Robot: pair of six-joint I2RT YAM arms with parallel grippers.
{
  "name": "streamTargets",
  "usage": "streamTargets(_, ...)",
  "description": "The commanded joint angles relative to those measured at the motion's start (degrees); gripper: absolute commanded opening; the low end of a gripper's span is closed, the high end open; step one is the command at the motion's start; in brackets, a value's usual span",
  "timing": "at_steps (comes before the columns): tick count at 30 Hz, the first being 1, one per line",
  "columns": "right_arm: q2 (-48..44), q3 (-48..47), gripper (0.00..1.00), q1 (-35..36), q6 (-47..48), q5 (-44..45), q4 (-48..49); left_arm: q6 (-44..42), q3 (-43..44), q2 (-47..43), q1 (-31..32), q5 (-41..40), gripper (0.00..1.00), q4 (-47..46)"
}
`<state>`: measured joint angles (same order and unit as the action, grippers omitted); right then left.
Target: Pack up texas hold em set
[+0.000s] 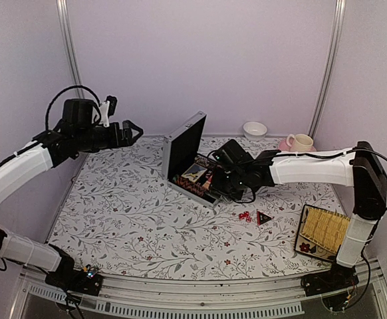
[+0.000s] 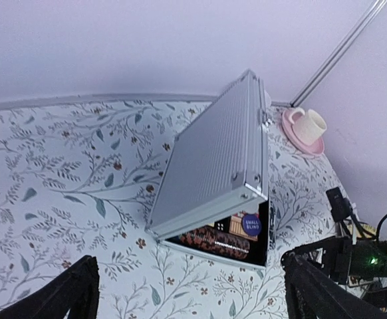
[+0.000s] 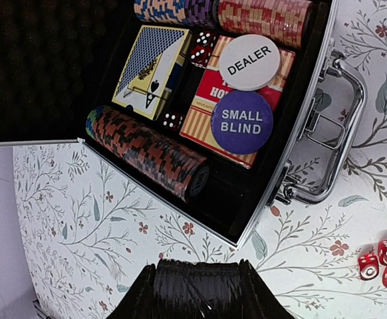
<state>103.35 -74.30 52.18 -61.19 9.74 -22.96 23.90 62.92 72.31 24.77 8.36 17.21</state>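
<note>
The chips would fall outside the case's front corner if I opened my right gripper now, so I should lower them about 5 cm and move them about 4 cm outward, to the end of the red-black stack [image 3: 147, 149], before I release them.
The silver briefcase [image 1: 184, 141] stands open at the table's middle, lid up; the left wrist view shows its ribbed lid [image 2: 213, 159] from behind. Inside lie a red-black chip stack [image 3: 147, 149], cards [image 3: 150, 66], three dice, a DEALER button [image 3: 249, 62] and a SMALL BLIND button [image 3: 241, 121]. More chip stacks line the far side. My right gripper [image 3: 197, 279] is shut on a stack of black chips [image 3: 197, 292], just outside the case's front corner. Red dice [image 3: 380, 259] and a black-red triangular marker [image 1: 262, 217] lie on the table. My left gripper [image 1: 132, 131] is open and empty, high at the left.
A yellow woven tray [image 1: 324, 229] lies at the right front by the right arm's base. A cream cup on a pink saucer [image 1: 300, 142] and a white bowl [image 1: 255, 129] stand at the back right. The case's metal handle [image 3: 326, 133] points toward the dice.
</note>
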Motion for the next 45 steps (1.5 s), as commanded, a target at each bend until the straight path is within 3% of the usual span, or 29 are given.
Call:
streamTargets(1, 4.54, -6.37, 0.13, 1.35, -4.87, 5.11, -4.68, -8.06, 2.87, -1.65, -4.22, -6.83, 0.97, 7.86)
streamTargets(6, 9.37, -11.42, 0.15, 1.60, -8.72, 7.65, -9.01, -14.31, -0.92, -3.29, -4.59, -18.24, 0.97, 4.00)
streamTargets(13, 13.36, -15.34, 0.16, 1.60, -10.15, 9.40, -11.20, -16.21, -4.06, -5.41, -4.34, -24.80, 0.97, 3.09)
streamTargets(22, 15.22, -17.44, 0.17, 1.47, -10.68, 12.70, -11.62, -17.13, -4.29, -4.86, -4.38, -26.59, 0.97, 2.74)
streamTargets(43, 19.49, -17.41, 0.18, 0.79, -11.27, 10.90, -11.70, -17.49, -4.47, -3.50, -4.34, -26.20, 0.97, 2.65)
streamTargets(45, 19.75, -17.29, 0.24, 0.80, -11.32, 11.27, -11.89, -17.48, -4.53, -3.50, -4.37, -26.26, 0.97, 2.65)
